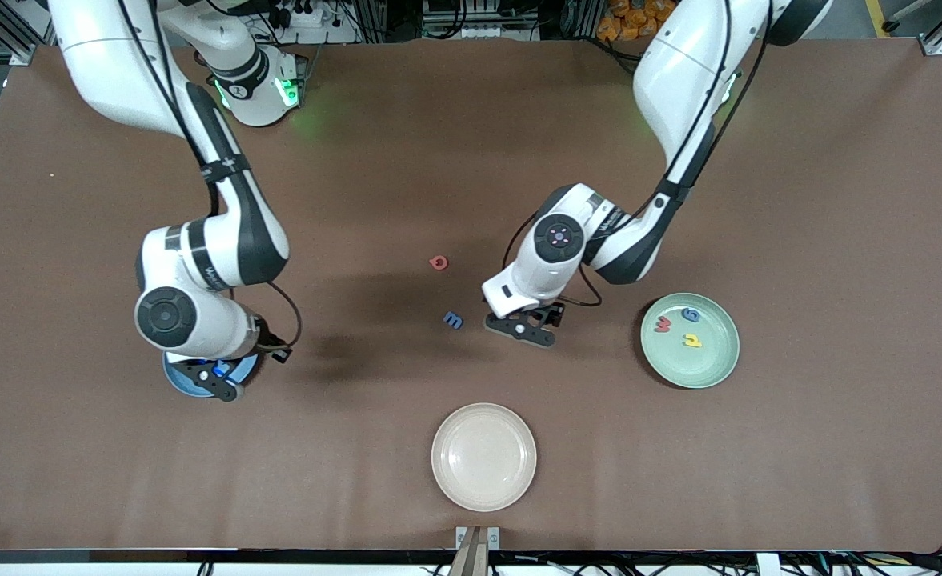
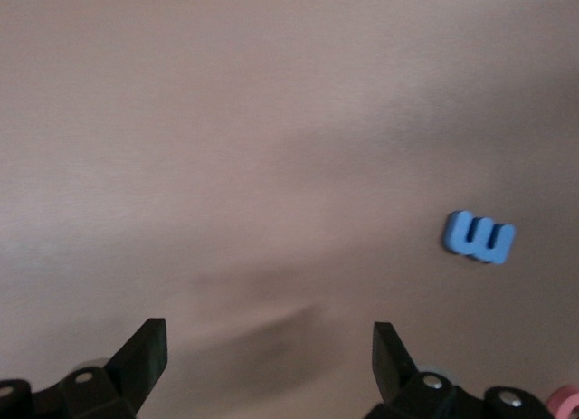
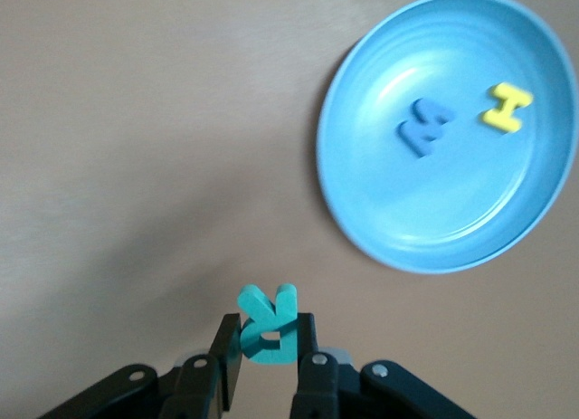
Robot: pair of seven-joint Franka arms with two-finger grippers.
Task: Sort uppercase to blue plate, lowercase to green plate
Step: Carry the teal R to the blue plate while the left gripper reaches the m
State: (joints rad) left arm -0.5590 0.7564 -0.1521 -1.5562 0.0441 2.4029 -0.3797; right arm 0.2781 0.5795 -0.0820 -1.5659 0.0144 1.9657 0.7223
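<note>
I should keep holding the teal R (image 3: 270,324) with my right gripper and move about 13 cm across, over the blue plate, before letting go, because the R still hangs outside the blue plate's rim (image 3: 407,263) in the right wrist view.
My right gripper (image 1: 216,378) is shut on the teal-green R (image 3: 269,327) and holds it up by the blue plate (image 1: 178,382). In the right wrist view the blue plate (image 3: 380,211) holds the blue W (image 3: 425,127) and the yellow H (image 3: 507,107). My left gripper (image 1: 523,330) is open and empty (image 2: 270,347), low over the bare table beside the blue m (image 1: 453,320), which also shows in the left wrist view (image 2: 479,236). The red round letter (image 1: 438,262) lies farther from the camera than the m. The green plate (image 1: 711,368) holds the red w (image 1: 663,324), the blue g-like letter (image 1: 691,314) and the yellow n (image 1: 692,342).
An empty cream plate (image 1: 483,456) sits near the table's front edge, midway between the two coloured plates. The brown table (image 1: 406,160) stretches wide toward the arms' bases.
</note>
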